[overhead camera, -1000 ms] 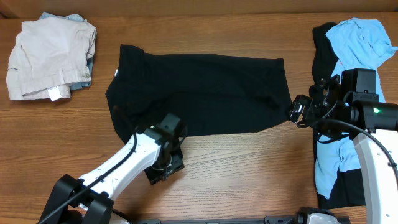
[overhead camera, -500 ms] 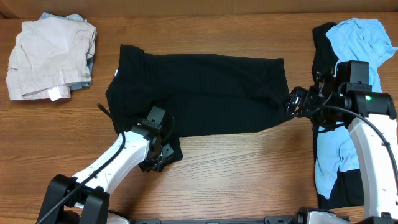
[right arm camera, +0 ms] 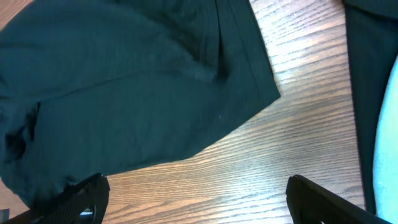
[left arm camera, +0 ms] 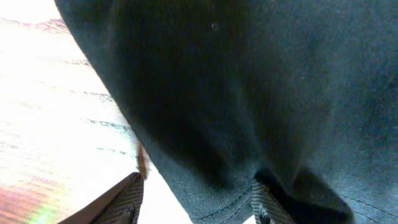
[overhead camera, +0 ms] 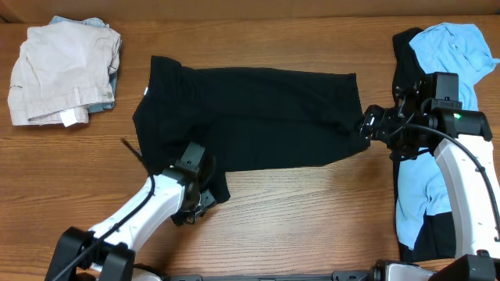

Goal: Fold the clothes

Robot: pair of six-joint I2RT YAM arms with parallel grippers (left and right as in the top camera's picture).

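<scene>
The large black garment [overhead camera: 250, 113] needs to be grabbed next with my left gripper, by the hem at its near edge, to fold that edge over the garment.
The large black garment [overhead camera: 250, 113] lies spread flat mid-table, with a small white label [overhead camera: 147, 91] near its left end. My left gripper [overhead camera: 201, 176] sits at its lower left edge. In the left wrist view the jaws [left arm camera: 198, 205] are apart with the black hem [left arm camera: 211, 124] between them. My right gripper [overhead camera: 366, 125] is by the garment's lower right corner [right arm camera: 249, 93]. Its jaws [right arm camera: 202, 199] are wide open over bare wood. A light blue shirt [overhead camera: 449, 47] lies on another black piece [overhead camera: 402, 66] at the right.
A pile of beige and pale folded clothes [overhead camera: 62, 70] sits at the back left. The wooden table [overhead camera: 312, 211] shows bare in front of the black garment. The black piece [right arm camera: 373, 62] lies close to the right of the right gripper.
The left gripper has moved left and down onto the garment's lower left edge. The right gripper has moved left, up to the garment's right corner.
</scene>
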